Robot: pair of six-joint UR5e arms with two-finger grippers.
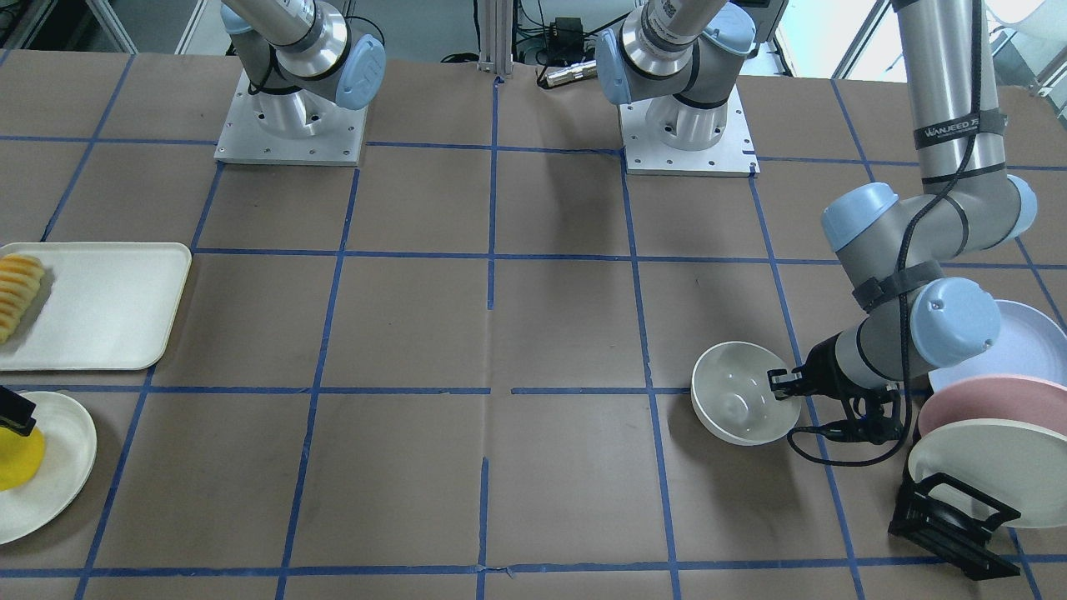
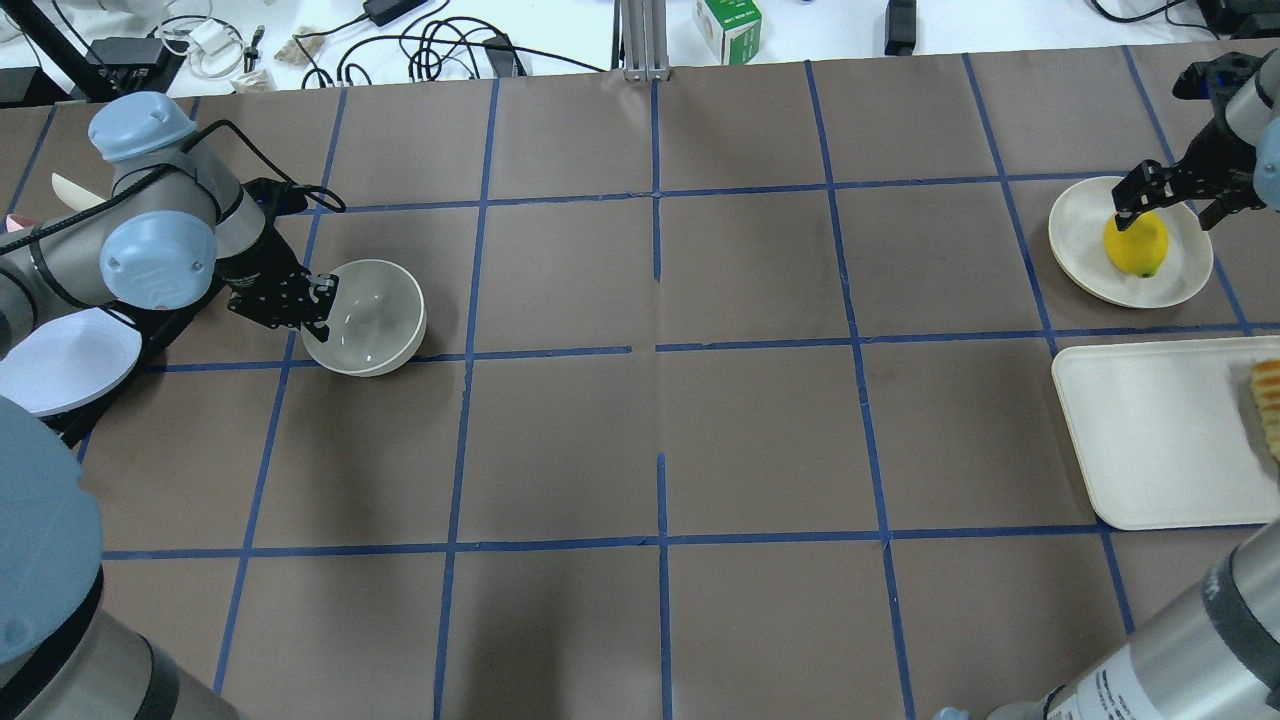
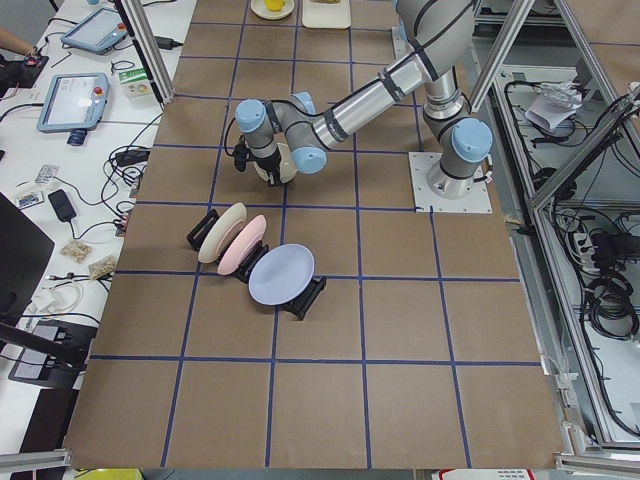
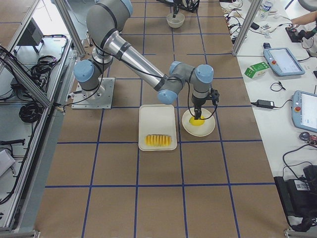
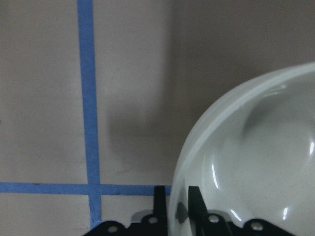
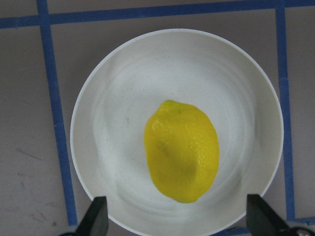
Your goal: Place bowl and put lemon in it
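My right gripper is to pick up the lemon next across its narrow middle (image 6: 182,151), because the lemon is longer than it is wide. Then the lemon can go in the bowl.
The cream-white bowl (image 1: 740,405) is tilted, low at the table's left side (image 2: 365,315). My left gripper (image 1: 782,384) is shut on its rim, one finger inside and one outside, as the left wrist view (image 5: 177,204) shows on the bowl (image 5: 256,162). I cannot tell if the bowl touches the table. The yellow lemon (image 2: 1135,245) lies on a flat cream plate (image 2: 1075,235) at the far right. My right gripper (image 2: 1168,203) is open and hangs just above the lemon (image 6: 182,150), with its fingers (image 6: 96,219) on either side over the plate (image 6: 98,108).
A cream tray (image 2: 1150,430) with a ridged, golden bread roll (image 1: 18,292) lies beside the lemon's plate (image 1: 71,462). A black rack (image 1: 950,521) with lavender (image 1: 1034,342), pink (image 1: 992,400) and cream (image 1: 1000,475) plates stands just behind the left arm.
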